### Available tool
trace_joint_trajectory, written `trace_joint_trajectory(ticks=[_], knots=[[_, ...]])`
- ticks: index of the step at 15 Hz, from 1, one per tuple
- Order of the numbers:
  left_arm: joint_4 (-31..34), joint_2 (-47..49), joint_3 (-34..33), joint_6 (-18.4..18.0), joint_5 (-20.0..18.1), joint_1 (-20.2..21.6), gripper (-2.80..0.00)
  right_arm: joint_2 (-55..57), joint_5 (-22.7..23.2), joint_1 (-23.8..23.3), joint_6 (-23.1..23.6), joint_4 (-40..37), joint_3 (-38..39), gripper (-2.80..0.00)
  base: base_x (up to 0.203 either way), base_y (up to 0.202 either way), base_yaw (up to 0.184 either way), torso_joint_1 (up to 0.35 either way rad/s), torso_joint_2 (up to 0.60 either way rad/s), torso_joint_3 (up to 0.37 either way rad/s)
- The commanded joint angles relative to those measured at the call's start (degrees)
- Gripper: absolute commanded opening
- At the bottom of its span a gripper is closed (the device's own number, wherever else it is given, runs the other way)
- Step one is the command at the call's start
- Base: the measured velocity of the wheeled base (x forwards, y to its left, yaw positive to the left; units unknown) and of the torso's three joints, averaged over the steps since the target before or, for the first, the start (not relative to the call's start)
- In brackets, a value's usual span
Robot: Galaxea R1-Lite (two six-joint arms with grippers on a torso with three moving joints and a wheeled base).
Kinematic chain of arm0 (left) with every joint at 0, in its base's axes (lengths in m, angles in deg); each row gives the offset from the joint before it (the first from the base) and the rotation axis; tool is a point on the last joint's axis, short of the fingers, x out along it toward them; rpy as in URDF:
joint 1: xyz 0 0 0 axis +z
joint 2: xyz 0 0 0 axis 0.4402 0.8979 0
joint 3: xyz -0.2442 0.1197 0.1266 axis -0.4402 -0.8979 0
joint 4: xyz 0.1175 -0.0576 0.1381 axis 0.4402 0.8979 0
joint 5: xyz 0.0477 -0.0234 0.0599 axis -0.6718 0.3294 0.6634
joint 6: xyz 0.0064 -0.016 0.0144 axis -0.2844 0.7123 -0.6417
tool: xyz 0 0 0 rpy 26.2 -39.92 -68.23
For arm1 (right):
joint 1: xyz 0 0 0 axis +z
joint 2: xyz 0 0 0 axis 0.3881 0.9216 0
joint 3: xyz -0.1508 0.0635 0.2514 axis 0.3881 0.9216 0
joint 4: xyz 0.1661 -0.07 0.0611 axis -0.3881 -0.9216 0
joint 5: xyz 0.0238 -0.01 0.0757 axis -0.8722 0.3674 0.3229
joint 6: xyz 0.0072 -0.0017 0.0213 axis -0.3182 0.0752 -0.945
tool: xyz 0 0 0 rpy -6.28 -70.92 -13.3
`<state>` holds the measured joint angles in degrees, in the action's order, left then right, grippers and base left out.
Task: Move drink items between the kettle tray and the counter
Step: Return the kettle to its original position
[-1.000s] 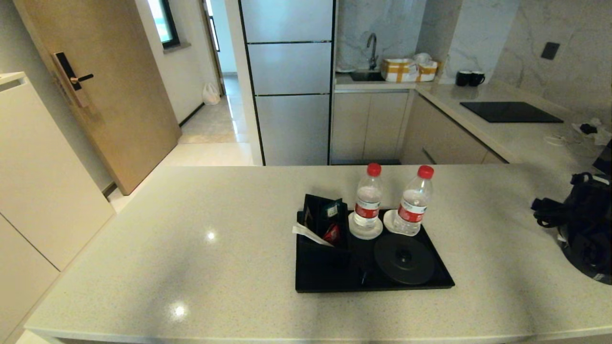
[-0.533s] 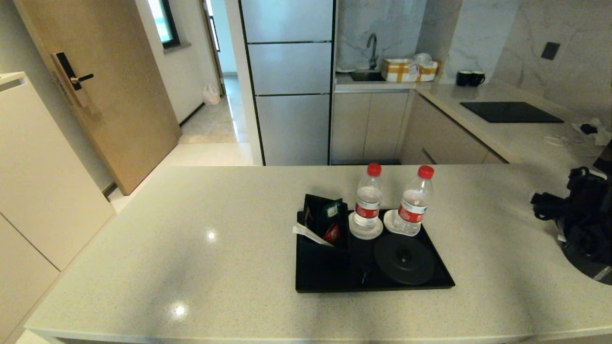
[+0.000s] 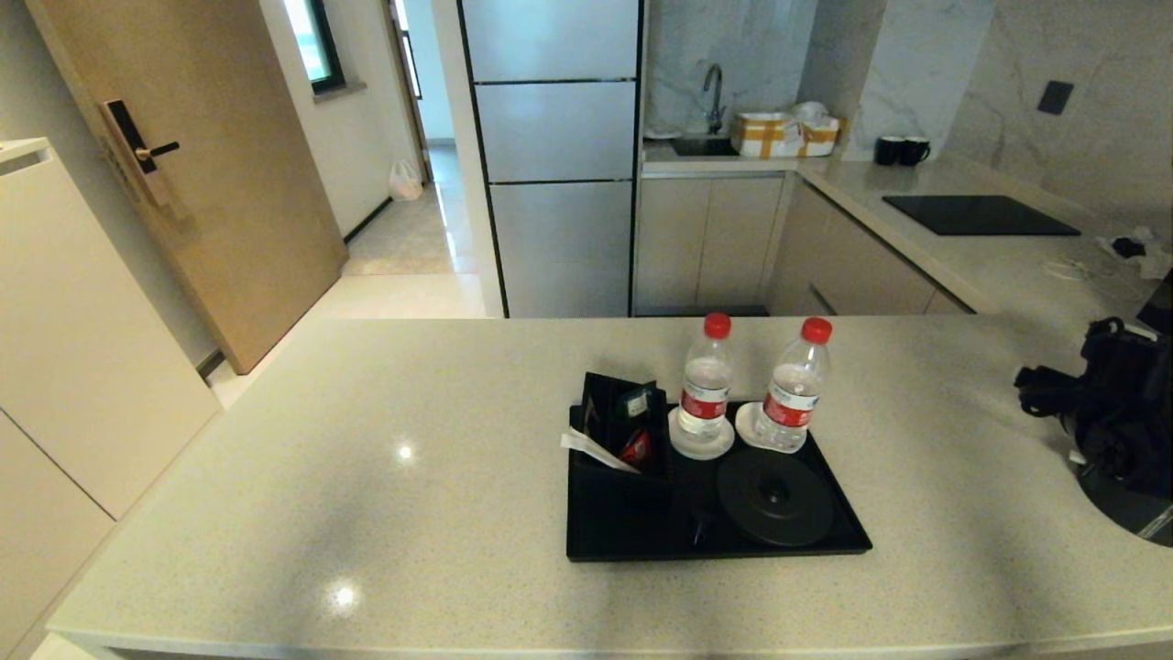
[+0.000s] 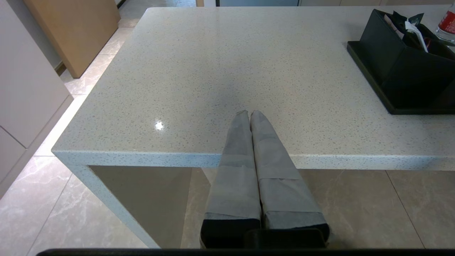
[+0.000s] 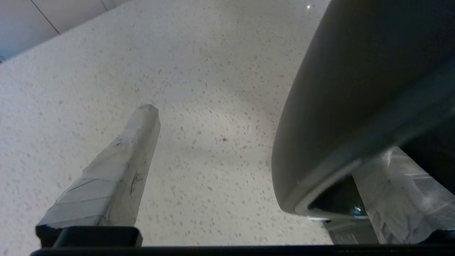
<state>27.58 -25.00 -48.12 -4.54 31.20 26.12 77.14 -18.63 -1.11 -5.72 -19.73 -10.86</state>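
My right fingers, inside and beside the kettle's handle [image 5: 315,140], should close.
The black kettle tray [image 3: 623,541] lies mid-counter [image 3: 367,477] with its round base disc [image 3: 775,495] bare. Two clear red-capped bottles [image 3: 705,390] [image 3: 792,390] stand on white saucers at the tray's back. The dark grey kettle [image 3: 1132,518] stands on the counter at the far right, mostly hidden under my right arm [image 3: 1113,412]. In the right wrist view my right gripper [image 5: 263,135] is open above the counter. The kettle's handle [image 5: 355,89] reaches between its fingers and covers one fingertip. My left gripper [image 4: 249,113] is shut, parked at the counter's front edge.
A black sachet box [image 3: 623,417] fills the tray's left part and also shows in the left wrist view [image 4: 401,67]. A black glass hob [image 3: 981,215] and two mugs [image 3: 900,150] sit on the back counter. Broad bare stone stretches left of the tray.
My right arm has shifted a little at the kettle, uncovering part of its top at the right edge. The tray, the bottles and the left arm have not moved.
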Motion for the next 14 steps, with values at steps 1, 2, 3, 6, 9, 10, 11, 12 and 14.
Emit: trace_joint_trajectory(ticks=[1,2,3,6,9,10,11,12,14], knots=[[0.0,0.0,0.0,0.0,0.0,0.0,-2.8,0.7,-0.1,0.0,-0.2,0.4,-0.7,0.0,0.0,0.0,0.0,0.0,0.0,0.0],[0.0,0.0,0.0,0.0,0.0,0.0,-2.8,0.6,-0.1,0.0,-0.3,0.2,-0.6,0.0,0.0,0.0,0.0,0.0,0.0,0.0],[0.0,0.0,0.0,0.0,0.0,0.0,-2.8,0.3,-0.2,0.0,-0.3,-0.6,-0.5,0.0,0.0,0.0,0.0,0.0,0.0,0.0],[0.0,0.0,0.0,0.0,0.0,0.0,-2.8,0.0,-1.1,0.0,-1.3,-1.3,-0.7,-2.8,0.0,0.0,0.0,0.0,0.0,0.0],[0.0,0.0,0.0,0.0,0.0,0.0,-2.8,0.0,-1.1,0.0,-1.3,-1.3,-0.6,-2.8,0.0,0.0,0.0,0.0,0.0,0.0],[0.0,0.0,0.0,0.0,0.0,0.0,-2.8,0.0,-1.1,0.0,-1.3,-1.2,-0.6,-2.8,0.0,0.0,0.0,0.0,0.0,0.0],[0.0,0.0,0.0,0.0,0.0,0.0,-2.8,-0.1,-1.1,0.0,-1.4,-1.2,-0.6,-2.8,0.0,0.0,0.0,0.0,0.0,0.0],[0.0,0.0,0.0,0.0,0.0,0.0,-2.8,-0.1,-1.1,0.0,-1.4,-1.1,-0.4,-2.8,0.0,0.0,0.0,0.0,0.0,0.0],[0.0,0.0,0.0,0.0,0.0,0.0,-2.8,-0.1,-1.1,0.0,-1.4,-1.0,-0.2,-2.8,0.0,0.0,0.0,0.0,0.0,0.0]])
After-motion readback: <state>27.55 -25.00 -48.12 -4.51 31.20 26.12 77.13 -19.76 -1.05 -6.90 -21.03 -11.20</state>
